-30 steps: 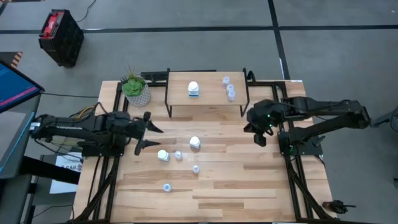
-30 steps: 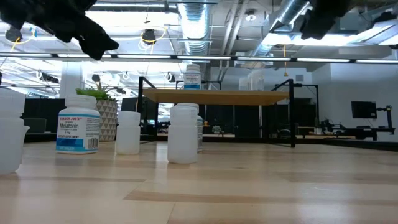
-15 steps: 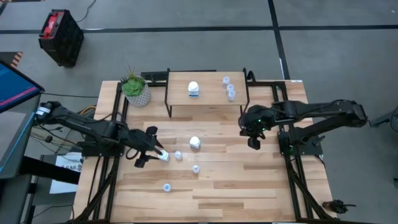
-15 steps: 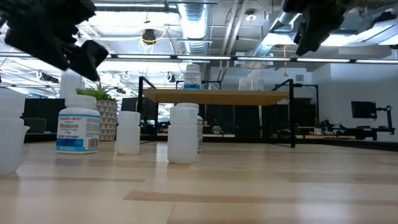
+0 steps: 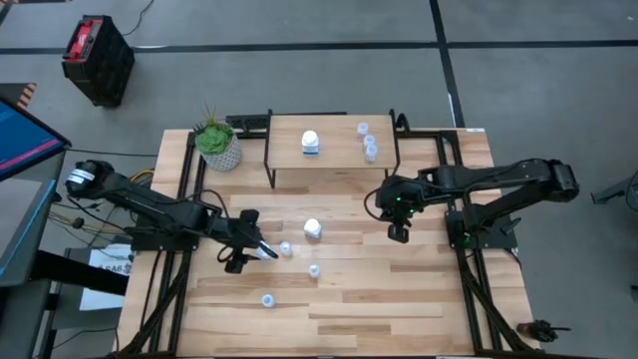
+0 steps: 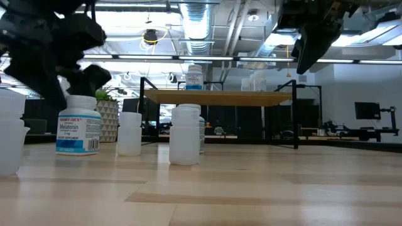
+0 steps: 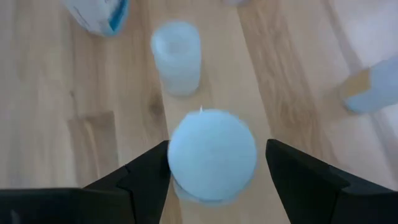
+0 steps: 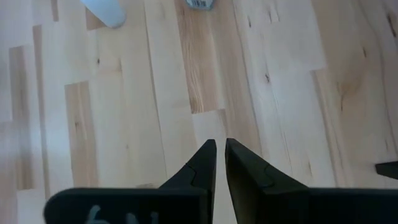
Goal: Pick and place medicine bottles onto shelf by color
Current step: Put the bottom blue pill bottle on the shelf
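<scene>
I'll grab the white labelled bottle by its cap [image 7: 212, 154] next with my left gripper, to shelve it with the other white one.
My left gripper [image 5: 251, 249] is open, low over the table left of centre. Its fingers stand on either side of the cap of a white labelled bottle [image 7: 212, 155], which stands upright on the table [image 6: 78, 129]. My right gripper [image 5: 397, 231] is shut and empty, above the table's right part [image 8: 220, 144]. The shelf [image 5: 289, 128] at the far middle carries a white bottle [image 5: 310, 143] and translucent bottles [image 5: 369, 146]. Another white bottle [image 5: 312, 228] and three small translucent ones [image 5: 285, 248] [image 5: 314, 270] [image 5: 267, 299] stand on the table.
A white plant pot [image 5: 219, 148] stands at the far left beside the shelf. The shelf's black legs [image 5: 269, 160] reach down to the table. Bare planks lie on the near half and the right side of the table [image 5: 399, 299].
My left gripper has gone toward the table's right and near edges and down, and its open fingers now stand around the labelled white bottle. My right gripper has gone toward the table's left edge and a little nearer, and has come lower.
</scene>
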Controlling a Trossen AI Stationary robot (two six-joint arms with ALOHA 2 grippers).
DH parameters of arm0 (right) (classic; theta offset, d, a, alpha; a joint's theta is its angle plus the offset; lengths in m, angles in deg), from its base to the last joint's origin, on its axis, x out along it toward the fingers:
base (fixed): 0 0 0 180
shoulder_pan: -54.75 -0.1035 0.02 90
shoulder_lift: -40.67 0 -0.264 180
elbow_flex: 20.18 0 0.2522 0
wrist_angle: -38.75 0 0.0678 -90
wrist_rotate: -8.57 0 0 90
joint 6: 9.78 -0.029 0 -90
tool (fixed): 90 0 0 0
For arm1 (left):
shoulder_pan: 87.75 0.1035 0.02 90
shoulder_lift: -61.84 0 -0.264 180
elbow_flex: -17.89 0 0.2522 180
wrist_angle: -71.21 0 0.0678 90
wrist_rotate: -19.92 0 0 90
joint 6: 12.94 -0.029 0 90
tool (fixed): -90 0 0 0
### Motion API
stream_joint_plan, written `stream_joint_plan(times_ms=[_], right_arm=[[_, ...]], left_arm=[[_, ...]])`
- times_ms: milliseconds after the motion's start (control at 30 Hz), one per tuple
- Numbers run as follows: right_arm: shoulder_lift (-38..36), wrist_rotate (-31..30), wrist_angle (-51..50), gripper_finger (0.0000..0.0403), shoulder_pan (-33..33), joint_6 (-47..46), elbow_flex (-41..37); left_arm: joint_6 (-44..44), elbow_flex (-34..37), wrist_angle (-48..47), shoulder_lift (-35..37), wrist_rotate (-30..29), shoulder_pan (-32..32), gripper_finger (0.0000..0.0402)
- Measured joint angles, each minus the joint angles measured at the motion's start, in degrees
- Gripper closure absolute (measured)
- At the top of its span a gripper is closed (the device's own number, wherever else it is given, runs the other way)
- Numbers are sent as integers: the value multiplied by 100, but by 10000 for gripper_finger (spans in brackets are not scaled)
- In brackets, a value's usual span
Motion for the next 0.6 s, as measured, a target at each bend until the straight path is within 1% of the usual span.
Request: stream_joint_plan(times_ms=[200,333,433,533,600], right_arm=[[-12,0,43,344,0,2,0],[-45,0,33,344,0,17,0],[-43,0,25,344,-2,28,0],[-43,0,21,344,-2,46,0],[-43,0,11,344,-2,44,0]], left_arm=[[91,0,378,-389,-119,2,157],[98,0,250,-412,-124,7,172],[149,0,124,-385,-123,7,202],[149,-64,-12,-264,-125,42,248],[163,-263,-213,-129,-119,112,274]])
